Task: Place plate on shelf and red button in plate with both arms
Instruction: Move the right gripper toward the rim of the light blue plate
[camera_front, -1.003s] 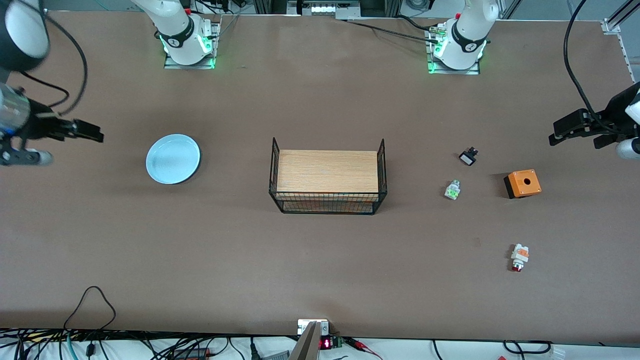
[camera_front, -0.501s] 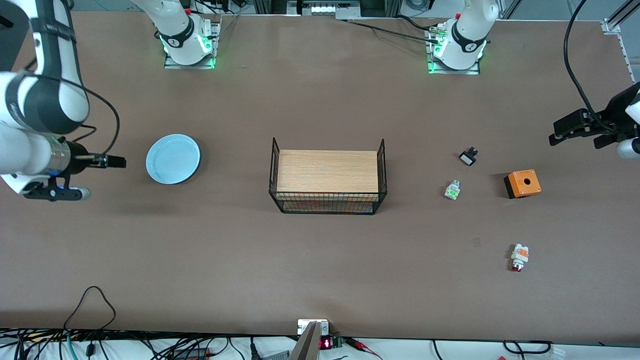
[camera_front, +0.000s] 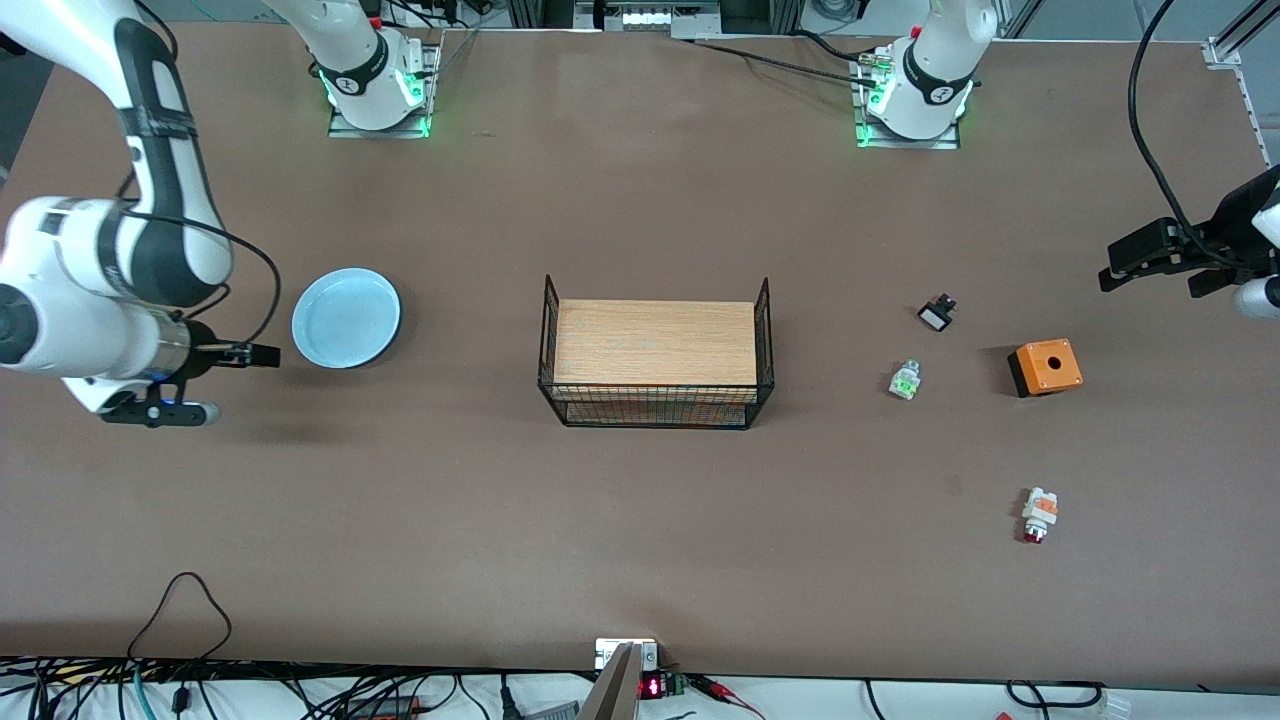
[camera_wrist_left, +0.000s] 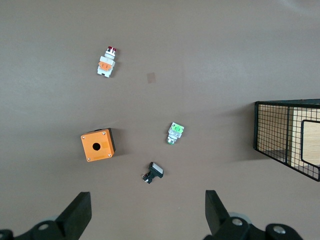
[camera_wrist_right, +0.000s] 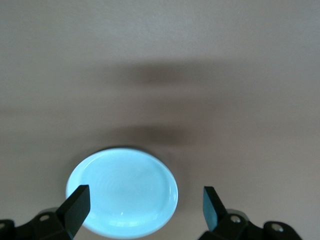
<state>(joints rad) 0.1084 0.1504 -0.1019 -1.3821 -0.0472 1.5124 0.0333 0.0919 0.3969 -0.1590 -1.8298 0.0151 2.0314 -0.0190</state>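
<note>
My right gripper should take hold of the plate by its rim (camera_front: 299, 336) next, so that it can put the plate on the wooden shelf (camera_front: 657, 342).
The pale light-blue plate (camera_front: 346, 318) lies flat toward the right arm's end of the table and also shows in the right wrist view (camera_wrist_right: 122, 192). My right gripper (camera_front: 250, 353) is open and empty over the table just beside the plate's rim; its wrist view (camera_wrist_right: 144, 206) shows the plate between and ahead of the fingers. The red button (camera_front: 1038, 514) lies on its side toward the left arm's end and also shows in the left wrist view (camera_wrist_left: 106, 62). My left gripper (camera_front: 1125, 262) waits open and empty over that end of the table (camera_wrist_left: 146, 212).
A black wire rack with a wooden shelf (camera_front: 655, 360) stands mid-table. An orange box with a round hole (camera_front: 1045, 367), a green-and-clear part (camera_front: 905, 380) and a small black part (camera_front: 937, 315) lie between the left gripper and the red button.
My right arm has swung in over the table and brought its gripper close beside the plate. The left arm and all objects have not moved.
</note>
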